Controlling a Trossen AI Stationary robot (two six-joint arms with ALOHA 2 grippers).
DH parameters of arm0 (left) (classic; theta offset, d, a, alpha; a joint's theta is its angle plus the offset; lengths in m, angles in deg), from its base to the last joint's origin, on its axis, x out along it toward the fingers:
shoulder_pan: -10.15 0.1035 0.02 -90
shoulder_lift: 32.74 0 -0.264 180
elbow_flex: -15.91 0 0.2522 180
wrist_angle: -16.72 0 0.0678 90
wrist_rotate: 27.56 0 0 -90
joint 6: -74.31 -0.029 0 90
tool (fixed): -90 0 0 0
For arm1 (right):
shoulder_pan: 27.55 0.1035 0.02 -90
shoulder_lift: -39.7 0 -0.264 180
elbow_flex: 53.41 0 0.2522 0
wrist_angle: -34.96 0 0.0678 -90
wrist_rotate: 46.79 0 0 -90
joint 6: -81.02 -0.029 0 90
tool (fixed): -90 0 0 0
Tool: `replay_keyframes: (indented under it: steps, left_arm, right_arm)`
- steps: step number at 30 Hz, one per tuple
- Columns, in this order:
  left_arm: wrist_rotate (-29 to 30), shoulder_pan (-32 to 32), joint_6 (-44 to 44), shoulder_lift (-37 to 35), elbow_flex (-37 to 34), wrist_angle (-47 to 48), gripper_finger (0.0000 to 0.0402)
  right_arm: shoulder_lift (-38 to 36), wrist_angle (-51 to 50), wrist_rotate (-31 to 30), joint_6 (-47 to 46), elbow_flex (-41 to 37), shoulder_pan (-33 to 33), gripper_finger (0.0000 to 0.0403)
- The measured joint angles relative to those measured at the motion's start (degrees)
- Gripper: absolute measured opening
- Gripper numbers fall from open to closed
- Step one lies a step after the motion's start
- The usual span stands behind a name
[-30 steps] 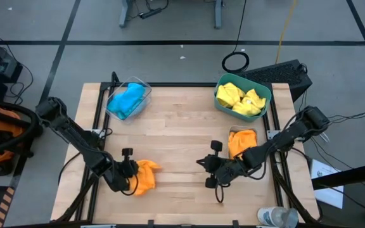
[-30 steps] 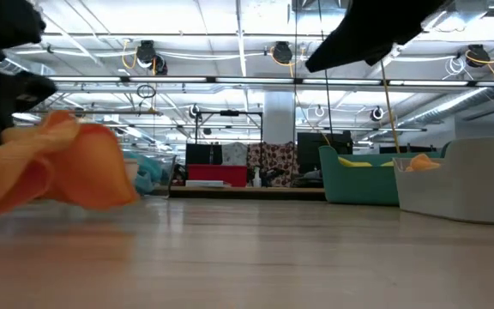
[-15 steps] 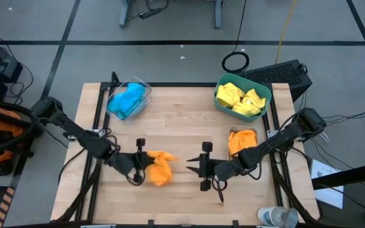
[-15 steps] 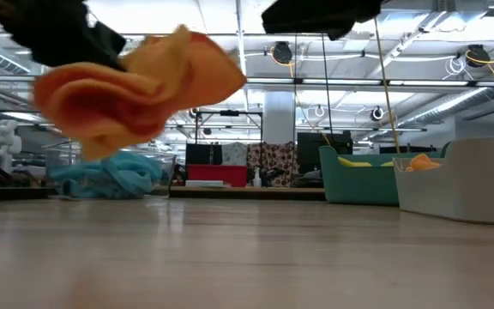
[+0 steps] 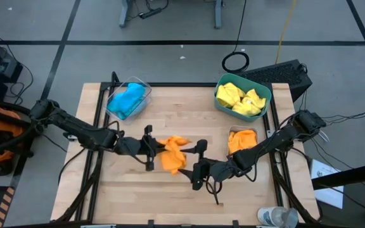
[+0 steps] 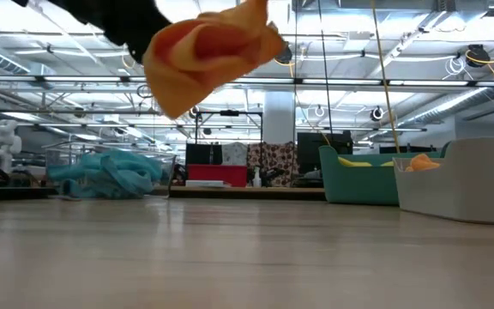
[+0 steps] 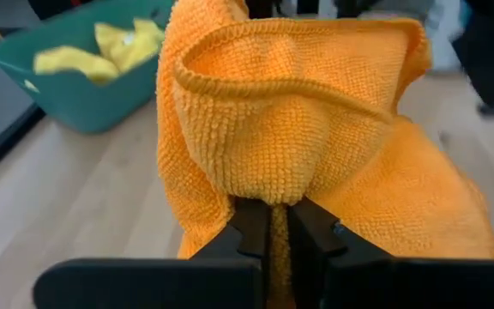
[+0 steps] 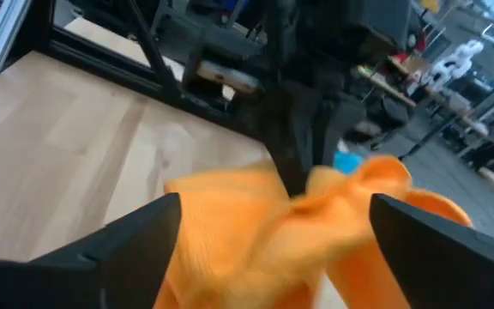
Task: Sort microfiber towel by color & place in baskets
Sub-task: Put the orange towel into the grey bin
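Observation:
My right gripper grabs the orange towel by its loose bunched fold [image 5: 181,143] next, to sort it into the small grey basket.
An orange microfiber towel [image 5: 172,154] hangs in the air over the table's middle, with my left gripper [image 5: 158,147] shut on it; the low view shows the towel [image 6: 213,51] well above the wood. My right gripper [image 5: 185,170] stands open just right of the towel, and in its wrist view its fingers [image 8: 144,232] flank the towel [image 8: 316,223]; I cannot tell whether they touch it. Blue towels lie in the clear basket [image 5: 143,86], yellow ones in the teal basket [image 5: 265,95], and one orange towel in the small grey basket [image 5: 234,131]. My left gripper pinches a bunched fold of the orange towel [image 7: 268,196] between its two fingers. The fingers come level from the table's left. The towel is lifted clear of the table, bulging up above the fingers and drooping past them, slack.
The clear basket stands at the far left, the teal basket at the far right, the grey basket by the right edge. A black frame [image 5: 97,126] runs along the table's sides. Bare wood [image 5: 170,120] lies between the baskets and the grippers.
My left gripper has carried the orange towel from the near left toward the table's middle and upward, lifting it clear of the wood. My right gripper has moved left toward the towel and has opened.

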Motion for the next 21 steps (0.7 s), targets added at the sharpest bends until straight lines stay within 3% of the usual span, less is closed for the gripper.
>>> replay_keyframes:
  steps: [5,10,21]
  left_arm:
    - [0.0,0.6,-0.9,1.3,0.0,-7.5,0.0025]
    - [-1.6,0.5,-2.8,3.9,0.0,-13.8,0.0025]
    - [-6.2,0.5,-4.6,5.3,0.0,-20.6,0.0025]
  right_arm:
    - [0.0,-4.3,-0.7,1.8,3.9,-0.2,0.0395]
    - [0.0,-7.8,-6.5,3.8,5.7,-0.9,0.0400]
    - [0.0,-17.4,-7.6,-5.7,6.0,-4.1,0.0393]
